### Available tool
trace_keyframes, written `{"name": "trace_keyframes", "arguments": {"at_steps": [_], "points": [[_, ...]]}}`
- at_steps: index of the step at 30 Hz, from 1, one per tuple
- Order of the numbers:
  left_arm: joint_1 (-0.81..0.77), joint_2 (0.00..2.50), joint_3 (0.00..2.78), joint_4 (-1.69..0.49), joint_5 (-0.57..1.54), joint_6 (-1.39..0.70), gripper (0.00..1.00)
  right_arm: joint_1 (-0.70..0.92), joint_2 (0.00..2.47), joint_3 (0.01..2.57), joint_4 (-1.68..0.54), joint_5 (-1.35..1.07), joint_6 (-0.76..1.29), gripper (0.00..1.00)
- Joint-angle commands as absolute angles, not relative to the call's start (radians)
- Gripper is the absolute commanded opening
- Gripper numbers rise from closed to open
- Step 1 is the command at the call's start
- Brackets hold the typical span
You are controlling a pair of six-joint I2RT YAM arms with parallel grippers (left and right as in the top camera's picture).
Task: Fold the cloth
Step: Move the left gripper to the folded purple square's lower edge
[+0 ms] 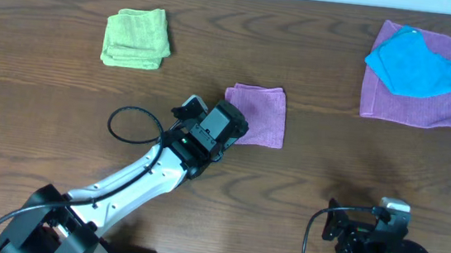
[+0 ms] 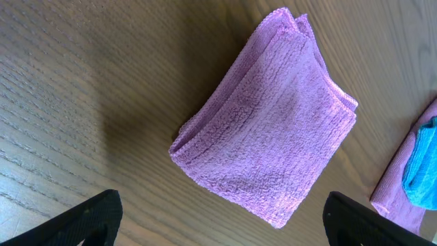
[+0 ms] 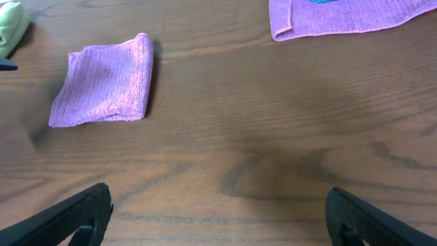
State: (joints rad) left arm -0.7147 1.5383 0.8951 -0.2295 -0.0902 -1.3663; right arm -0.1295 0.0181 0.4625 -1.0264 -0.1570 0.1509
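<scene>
The cloth needs to be laid folded on the lime-green cloth. My left gripper should next grab the folded mauve cloth's near edge [image 1: 255, 143] [image 2: 221, 183] with its layers together.
The mauve cloth [image 1: 258, 114] lies folded into a small thick square at the table's middle. It also shows in the left wrist view [image 2: 270, 140] and the right wrist view [image 3: 104, 82]. My left gripper [image 1: 227, 125] hovers at its left edge, open and empty, with fingers [image 2: 222, 222] wide apart and the cloth's corner between them below. My right gripper [image 1: 369, 232] sits near the front right edge, open and empty [image 3: 218, 219], over bare wood.
A second mauve cloth [image 1: 415, 99] lies flat at the back right with a bright blue cloth [image 1: 416, 62] on it. A folded lime-green cloth [image 1: 137, 38] sits at the back left. A black cable loop [image 1: 130, 126] lies left of my left arm.
</scene>
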Motion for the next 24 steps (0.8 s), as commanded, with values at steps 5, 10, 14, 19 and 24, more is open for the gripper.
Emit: {"name": "trace_keyframes", "arguments": {"at_steps": [5, 10, 14, 19, 24], "points": [[-0.707, 1.544, 0.891, -0.244, -0.107, -1.380, 0.95, -0.124, 0.007, 0.459, -1.022, -0.154, 0.160, 0.99], [-0.705, 1.545, 0.891, -0.260, -0.297, -1.381, 0.95, -0.124, 0.007, 0.459, -1.022, -0.154, 0.160, 0.99], [-0.707, 1.545, 0.891, -0.258, -0.226, -1.433, 0.95, -0.124, 0.007, 0.459, -1.021, -0.154, 0.160, 0.99], [-0.741, 1.554, 0.891, -0.256, -0.168, -1.921, 0.95, -0.124, 0.007, 0.459, -1.022, -0.154, 0.160, 0.99], [-0.843, 1.615, 0.891, -0.201, -0.254, -2.086, 0.95, -0.124, 0.007, 0.459, -1.021, -0.154, 0.160, 0.99]]}}
